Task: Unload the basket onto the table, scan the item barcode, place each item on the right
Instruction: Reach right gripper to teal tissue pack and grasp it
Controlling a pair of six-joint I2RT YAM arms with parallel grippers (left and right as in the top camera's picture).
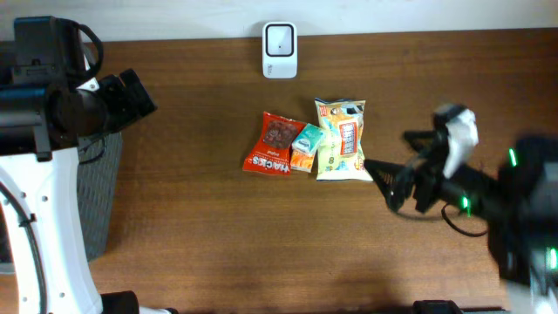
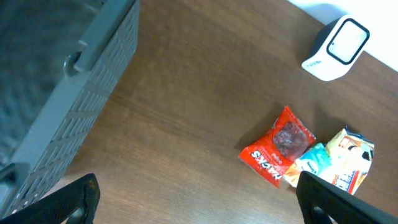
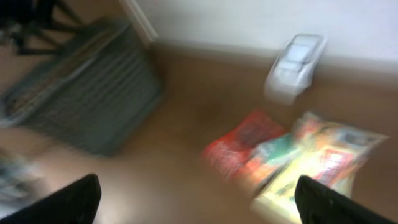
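The small teal packet has an edge toward the yellow packet. My right gripper will pinch it there, so the packet's side stays clear to show the barcode to the scanner point(image 1: 280, 50).
Four packets lie together mid-table: a red one point(image 1: 273, 144) point(image 2: 278, 146), a small teal one, a small orange one point(image 1: 305, 146) point(image 2: 313, 162) and a yellow one point(image 1: 341, 139) point(image 2: 351, 158). Behind them, at the far edge, stands the white barcode scanner point(image 1: 280, 50) point(image 2: 336, 48) point(image 3: 293, 65). My right gripper point(image 1: 390, 181) point(image 3: 199, 199) is open and empty, just right of the yellow packet point(image 3: 317, 165); its view is blurred. Far left, my left gripper point(image 1: 139, 100) point(image 2: 199, 205) hangs open above bare wood, holding nothing.
A grey slatted basket point(image 1: 96, 192) point(image 2: 62, 81) point(image 3: 87, 106) stands on the table, at its left side, beneath the left arm. The brown tabletop point(image 1: 209, 227) stretches between the basket and the packets. A white wall runs behind the scanner.
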